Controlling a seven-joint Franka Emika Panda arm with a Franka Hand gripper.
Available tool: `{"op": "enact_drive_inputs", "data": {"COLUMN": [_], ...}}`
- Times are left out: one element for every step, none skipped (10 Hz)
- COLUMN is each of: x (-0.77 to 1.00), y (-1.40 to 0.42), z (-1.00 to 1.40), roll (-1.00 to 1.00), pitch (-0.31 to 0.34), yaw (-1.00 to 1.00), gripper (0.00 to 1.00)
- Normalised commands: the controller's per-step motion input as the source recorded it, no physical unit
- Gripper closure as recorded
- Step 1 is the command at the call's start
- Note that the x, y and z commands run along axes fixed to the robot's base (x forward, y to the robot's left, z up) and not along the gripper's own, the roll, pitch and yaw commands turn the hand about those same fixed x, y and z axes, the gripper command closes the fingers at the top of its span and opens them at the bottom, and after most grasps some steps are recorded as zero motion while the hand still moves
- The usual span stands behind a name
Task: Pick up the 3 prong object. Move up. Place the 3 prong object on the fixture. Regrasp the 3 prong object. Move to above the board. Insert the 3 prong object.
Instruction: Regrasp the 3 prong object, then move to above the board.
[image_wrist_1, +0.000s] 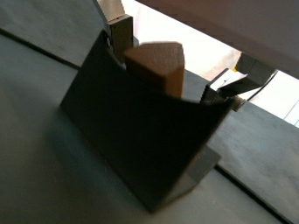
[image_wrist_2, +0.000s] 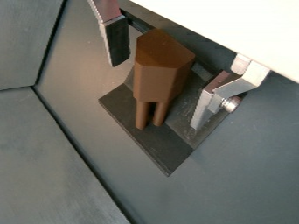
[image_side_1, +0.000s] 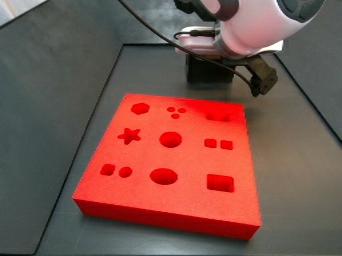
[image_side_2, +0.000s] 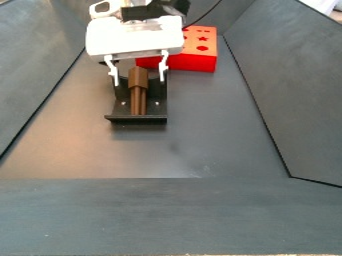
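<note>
I should grab the 3 prong object by its block body (image_wrist_1: 155, 61) with my gripper next, because that keeps its prongs free to go into the board.
The brown 3 prong object (image_wrist_2: 158, 74) rests on the dark fixture (image_wrist_2: 122, 114), with two of its prongs showing towards the base plate. Its tan-brown end face (image_wrist_1: 158, 63) sits in the notch of the fixture (image_wrist_1: 135, 131). My gripper (image_wrist_2: 159, 92) straddles the piece, open, with a gap between each finger (image_wrist_2: 117, 42) and the wood. In a side view the gripper (image_side_2: 138, 68) hangs just over the piece (image_side_2: 136, 95) and the fixture (image_side_2: 139, 112). The red board (image_side_1: 174, 150) lies in front of the fixture (image_side_1: 207, 72).
The grey floor is bounded by sloping dark walls (image_side_2: 254, 90) on both sides. The red board (image_side_2: 198, 50) lies just beyond the fixture in a side view. A black cable (image_side_1: 154, 30) loops behind the arm.
</note>
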Motion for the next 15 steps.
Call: {"op": "enact_drive_inputs", "data": {"x": [0.03, 0.03, 0.03, 0.03, 0.0, -0.09, -0.09, -0.1, -0.1, -0.1, -0.1, -0.1, -0.1, -0.1, -0.1], "y": [-0.01, -0.01, -0.01, -0.01, 0.0, 0.0, -0.01, 0.0, 0.0, 0.0, 0.0, 0.0, 0.0, 0.0, 0.0], "z": [-0.18, -0.18, -0.18, -0.18, 0.0, 1.0, 1.0, 1.0, 1.0, 1.0, 1.0, 1.0, 1.0, 1.0, 1.0], "roll": [0.05, 0.05, 0.05, 0.05, 0.0, -0.18, -0.19, -0.18, -0.17, -0.16, -0.15, -0.12, -0.11, -0.08, -0.07], "pitch": [-0.022, -0.025, -0.025, -0.025, 0.0, 0.015, 0.019, 0.033, 0.046, 0.055, 0.055, 0.049, 0.047, 0.04, 0.037], "yaw": [0.0, 0.0, 0.0, 0.0, 0.0, -0.17, -0.16, -0.13, -0.09, -0.06, -0.05, -0.02, 0.0, 0.01, 0.02], "gripper": [0.0, 0.0, 0.0, 0.0, 1.0, 1.0, 1.0, 1.0, 1.0, 1.0, 1.0, 1.0, 1.0, 1.0, 1.0]}}
